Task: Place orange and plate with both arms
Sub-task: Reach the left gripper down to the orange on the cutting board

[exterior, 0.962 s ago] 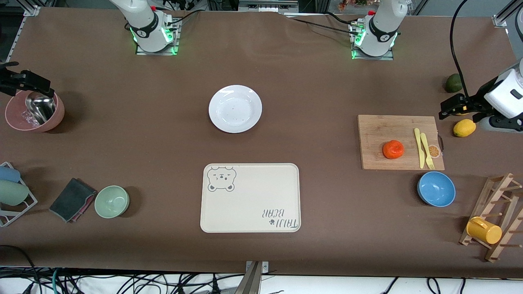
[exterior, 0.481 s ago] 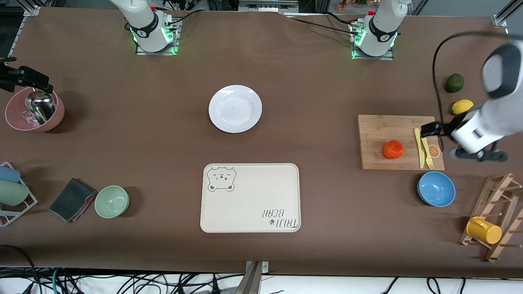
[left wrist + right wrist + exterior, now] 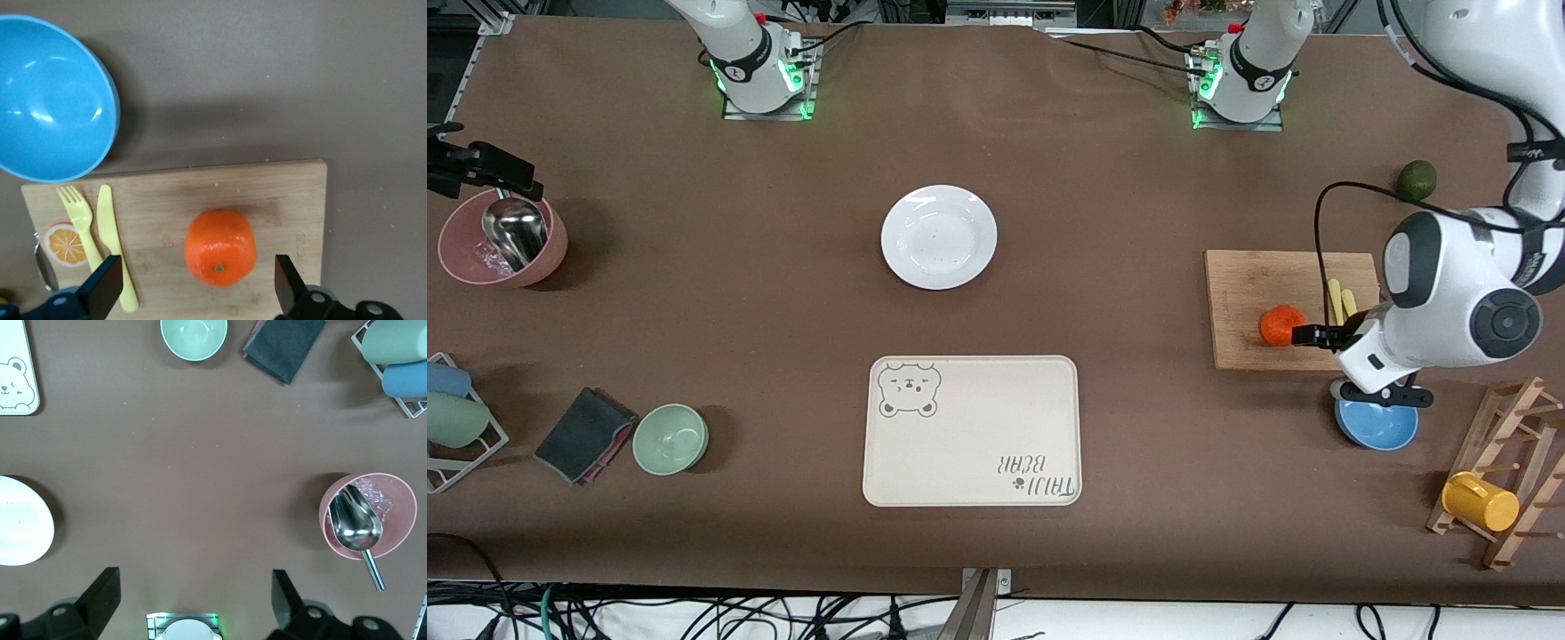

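I will use my left gripper to grab the orange by its round sides next. Then it can put it on the white plate.
The orange lies on the wooden cutting board; it also shows in the left wrist view. My left gripper is open over the board. In the left wrist view the left gripper has its fingers wide apart, and the orange sits between them without touching either. The white plate lies on the table midway between the arms' bases, and its edge shows in the right wrist view. My right gripper is open and empty above the pink bowl at the right arm's end.
A cream bear-print tray lies nearer the camera than the plate. A yellow fork and knife lie on the board beside the orange. A blue bowl, a rack with a yellow cup, a pink bowl with a scoop, a green bowl and a cloth stand around.
My left arm has come down over the cutting board towards the orange. The right gripper has barely moved. The orange and plate have not moved.
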`<state>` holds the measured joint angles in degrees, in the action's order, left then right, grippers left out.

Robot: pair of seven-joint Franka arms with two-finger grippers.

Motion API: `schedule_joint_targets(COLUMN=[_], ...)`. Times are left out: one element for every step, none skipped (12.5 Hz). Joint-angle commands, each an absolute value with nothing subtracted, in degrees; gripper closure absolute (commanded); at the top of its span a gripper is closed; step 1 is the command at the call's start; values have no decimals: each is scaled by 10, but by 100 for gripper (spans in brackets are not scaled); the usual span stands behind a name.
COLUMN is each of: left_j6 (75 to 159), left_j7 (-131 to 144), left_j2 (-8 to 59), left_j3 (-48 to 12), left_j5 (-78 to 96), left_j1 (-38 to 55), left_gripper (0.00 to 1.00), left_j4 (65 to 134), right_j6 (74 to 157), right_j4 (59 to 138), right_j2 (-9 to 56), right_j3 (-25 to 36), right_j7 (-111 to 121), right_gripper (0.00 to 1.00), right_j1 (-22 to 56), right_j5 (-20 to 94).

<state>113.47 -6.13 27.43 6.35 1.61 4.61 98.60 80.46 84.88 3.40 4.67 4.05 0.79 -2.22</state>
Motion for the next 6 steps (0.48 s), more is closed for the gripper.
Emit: schedule_joint_targets(left_j6=[1194, 1219, 1249, 1277, 1289, 1292], left_j7=[-77, -78, -77, -78, -79, -79], left_j2=[258, 256, 255, 255, 256, 258], left_j3=[66, 66, 66, 66, 66, 66], left_j5=[61, 67, 67, 68, 67, 67], left_j1=[46, 46, 46, 47, 47, 47], left_gripper=[0, 0, 0, 0, 0, 0], left_j4=[1056, 1080, 1107, 1128, 1141, 1143], right_j6=[794, 793, 791, 792, 791, 791], right_j4=[838, 838, 838, 839, 839, 841], right_j2=[32, 31, 32, 32, 32, 32], right_j3=[47, 47, 46, 47, 47, 47], right_j7=[49, 47, 47, 47, 47, 47], right_gripper=[0, 0, 0, 0, 0, 0], right_j1=[5, 6, 6, 6, 6, 6], right_j5=[-5, -4, -4, -4, -4, -4])
